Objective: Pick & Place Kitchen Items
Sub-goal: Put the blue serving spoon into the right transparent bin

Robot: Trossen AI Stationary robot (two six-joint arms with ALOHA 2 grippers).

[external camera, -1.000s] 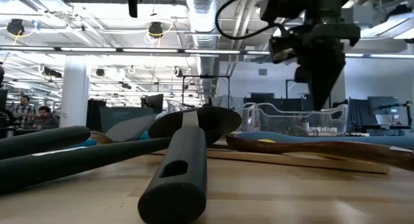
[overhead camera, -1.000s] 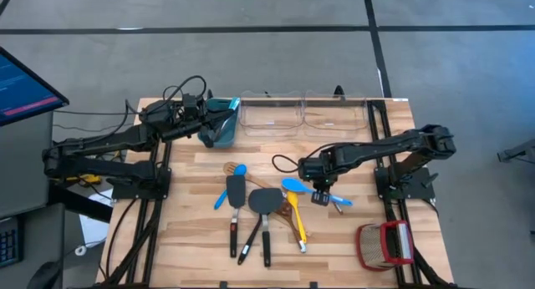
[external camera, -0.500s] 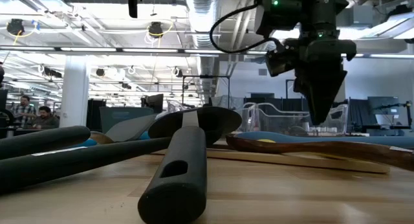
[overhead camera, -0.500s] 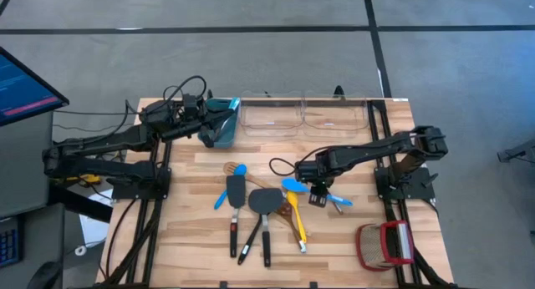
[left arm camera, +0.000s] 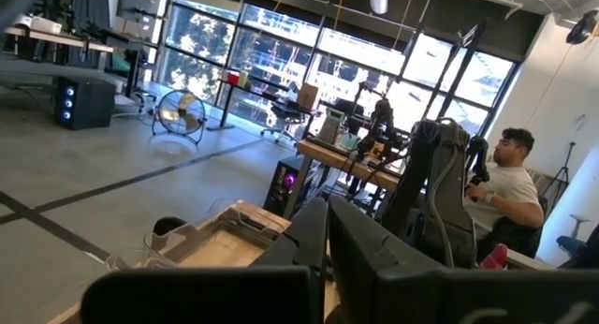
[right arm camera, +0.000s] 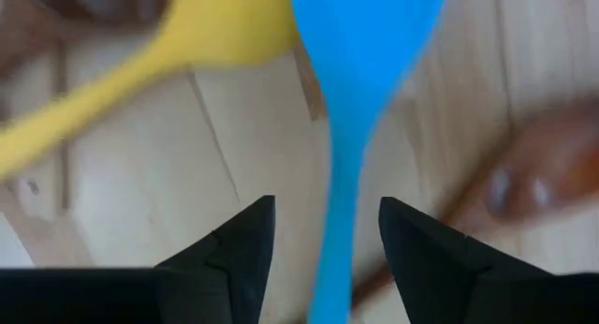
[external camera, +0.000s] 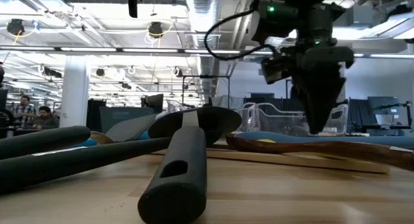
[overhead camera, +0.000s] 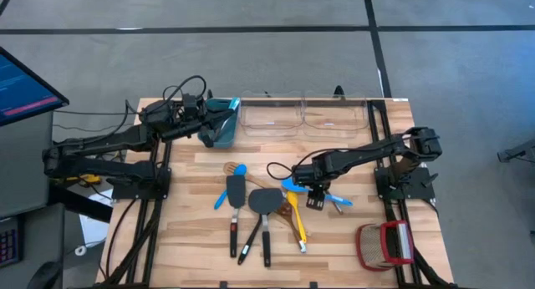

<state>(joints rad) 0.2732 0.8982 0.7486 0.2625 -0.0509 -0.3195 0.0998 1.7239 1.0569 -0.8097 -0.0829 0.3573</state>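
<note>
The right gripper grips the blue spoon by its handle [right arm camera: 337, 221] next, to place it in a clear bin.
The kitchen items lie in a loose pile mid-table: black spatulas [overhead camera: 236, 191] [overhead camera: 266, 201], a yellow spoon [overhead camera: 297, 226], a wooden spoon [overhead camera: 230, 168] and a blue spoon [overhead camera: 292, 186]. My right gripper [overhead camera: 313, 197] points down over the blue spoon, open. In the right wrist view its fingers [right arm camera: 239, 258] stand on either side of the spoon's handle [right arm camera: 339, 221], apart from it, just behind the bowl [right arm camera: 365, 34]. My left gripper [left arm camera: 324, 240] is shut at the far left, by the teal bin [overhead camera: 219, 122].
Two clear bins [overhead camera: 272, 114] [overhead camera: 334, 114] stand along the far edge. A red-and-tan basket [overhead camera: 384, 243] sits at the near right corner. The yellow spoon's bowl [right arm camera: 187, 43] and a wooden utensil [right arm camera: 533, 165] lie close beside the blue spoon. Bare wood shows at the near left.
My right gripper has come down toward the blue spoon and shifted a little toward the table's left edge. The utensils lie where they were.
</note>
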